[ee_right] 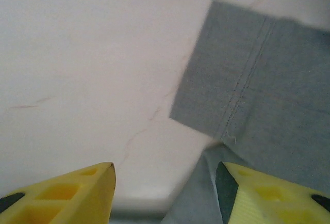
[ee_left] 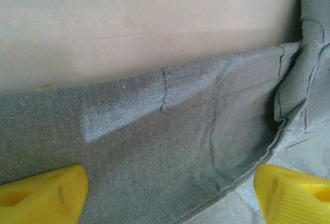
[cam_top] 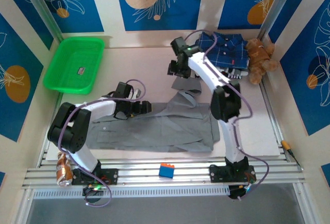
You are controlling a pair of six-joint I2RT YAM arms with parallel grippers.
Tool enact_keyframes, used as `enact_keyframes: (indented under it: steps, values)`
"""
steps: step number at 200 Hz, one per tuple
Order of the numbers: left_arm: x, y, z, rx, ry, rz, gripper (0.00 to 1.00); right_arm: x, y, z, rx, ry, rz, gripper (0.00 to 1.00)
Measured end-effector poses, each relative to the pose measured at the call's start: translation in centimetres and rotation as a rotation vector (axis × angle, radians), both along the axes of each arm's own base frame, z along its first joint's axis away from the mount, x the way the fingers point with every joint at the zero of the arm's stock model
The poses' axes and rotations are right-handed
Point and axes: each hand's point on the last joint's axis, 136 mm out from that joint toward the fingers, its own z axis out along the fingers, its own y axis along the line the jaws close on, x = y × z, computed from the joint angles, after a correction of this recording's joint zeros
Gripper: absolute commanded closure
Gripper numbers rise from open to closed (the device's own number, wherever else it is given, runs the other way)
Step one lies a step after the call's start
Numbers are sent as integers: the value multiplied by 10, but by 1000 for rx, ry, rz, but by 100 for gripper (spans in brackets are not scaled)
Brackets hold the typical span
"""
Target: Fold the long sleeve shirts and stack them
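Note:
I will next use my right gripper to hold the grey shirt's sleeve by the cuff edge (cam_top: 176, 83) (ee_right: 199, 68), so I can fold the sleeve across the shirt's body.
The grey shirt (cam_top: 165, 128) lies spread flat on the near half of the table, one sleeve (cam_top: 185, 87) reaching toward the back. My left gripper (cam_top: 140, 107) is at its upper edge, left of centre. In the left wrist view that gripper (ee_left: 170, 198) is open, its yellow fingers (ee_left: 44, 193) wide apart over the grey cloth (ee_left: 180, 131) and its hem. My right gripper (cam_top: 175, 69) hovers at the sleeve's far end. It is open (ee_right: 165, 193), with the cuff (ee_right: 258, 95) ahead to the right and cloth against the right finger (ee_right: 268, 193). The folded plaid shirt (cam_top: 224, 48) rests at the back right.
A brown teddy bear (cam_top: 259, 59) sits beside the plaid shirt against the right wall. A green bin (cam_top: 75, 64) stands at the back left. A blue brick (cam_top: 166, 170) lies on the front rail, and a can (cam_top: 64, 170) stands by the left arm's base.

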Motion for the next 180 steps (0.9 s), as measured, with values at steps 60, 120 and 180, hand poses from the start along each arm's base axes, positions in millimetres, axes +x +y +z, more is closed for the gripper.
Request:
enact_keyframes:
  steps: [60,120,180]
  values:
    - [0,2,-2,5,11,4,15,9,-3,-66,-101,119,-28,49]
    - [1,1,-3,7,17,5,15,12,-14,-69,-164,110,-56,52]
    - [8,-1,-4,8,32,16,15,20,-13,-82,-202,107,-53,100]
